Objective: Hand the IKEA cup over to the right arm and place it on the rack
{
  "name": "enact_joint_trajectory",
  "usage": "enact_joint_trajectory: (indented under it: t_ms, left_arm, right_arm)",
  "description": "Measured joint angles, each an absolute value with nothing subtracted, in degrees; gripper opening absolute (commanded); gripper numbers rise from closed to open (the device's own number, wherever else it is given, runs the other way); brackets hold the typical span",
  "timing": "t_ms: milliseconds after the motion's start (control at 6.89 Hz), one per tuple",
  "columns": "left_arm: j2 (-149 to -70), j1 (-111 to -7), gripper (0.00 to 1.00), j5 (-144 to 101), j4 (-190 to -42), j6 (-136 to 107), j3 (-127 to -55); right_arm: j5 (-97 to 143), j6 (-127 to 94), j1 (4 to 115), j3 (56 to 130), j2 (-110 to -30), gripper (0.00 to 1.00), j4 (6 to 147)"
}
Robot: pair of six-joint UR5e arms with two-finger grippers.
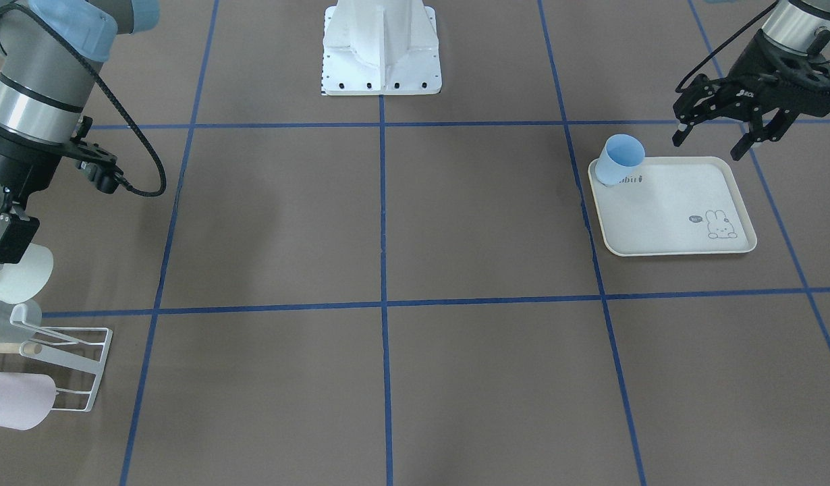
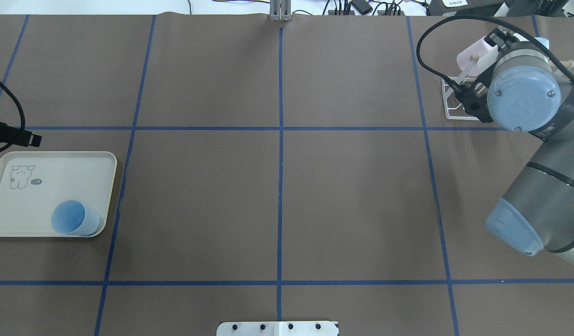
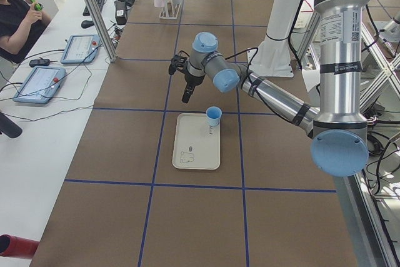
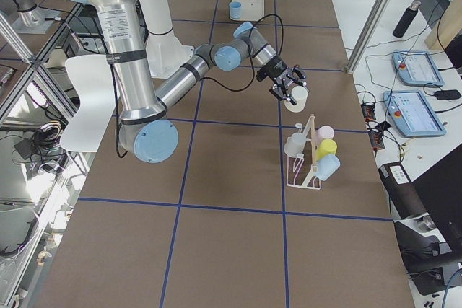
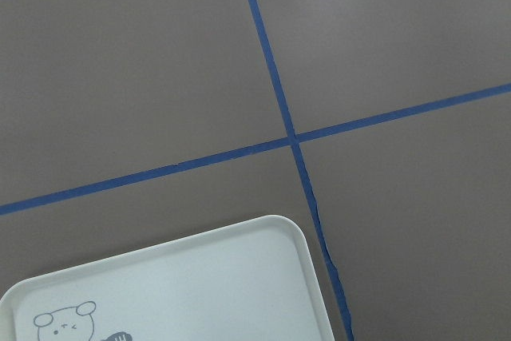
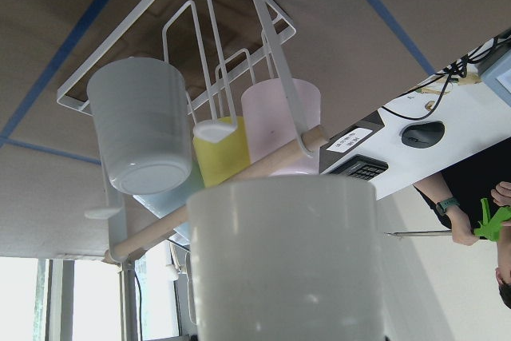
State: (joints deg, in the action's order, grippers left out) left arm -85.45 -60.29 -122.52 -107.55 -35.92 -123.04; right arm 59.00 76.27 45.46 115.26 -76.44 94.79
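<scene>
My right gripper should lower the white cup onto the peg before it lets go of the cup, because the rack's peg tip (image 1: 19,314) shows beyond the white cup's lower edge (image 1: 20,302).
My right gripper (image 1: 3,243) is shut on a white cup (image 1: 20,273) and holds it just above the far end of the white wire rack (image 1: 77,364). In the right wrist view the held cup (image 6: 283,261) fills the lower half, with the rack (image 6: 231,77) and its wooden dowel beyond it. The exterior right view shows the cup (image 4: 295,100) close above the rack (image 4: 307,164). My left gripper (image 1: 708,145) is open and empty, hovering over the far edge of the cream tray (image 1: 671,216). A light-blue cup (image 1: 619,160) stands upright in the tray's corner.
The rack holds several cups: white (image 6: 144,121), yellow (image 6: 219,157), pink (image 6: 275,121) and blue (image 4: 328,167). The robot's white base (image 1: 381,47) stands mid-table. Blue tape lines grid the brown table. A side bench with tablets (image 4: 417,70) runs past the rack.
</scene>
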Motion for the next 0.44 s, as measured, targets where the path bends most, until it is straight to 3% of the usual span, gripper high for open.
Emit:
enact_joint_trajectory:
  t_ms: [435]
  left_arm:
    - [-85.5,-60.2,1.00,-122.5,-107.5,-36.0,-123.0]
  right_arm:
    - [58.9,77.4,45.5,111.4,-77.7,0.00,87.4]
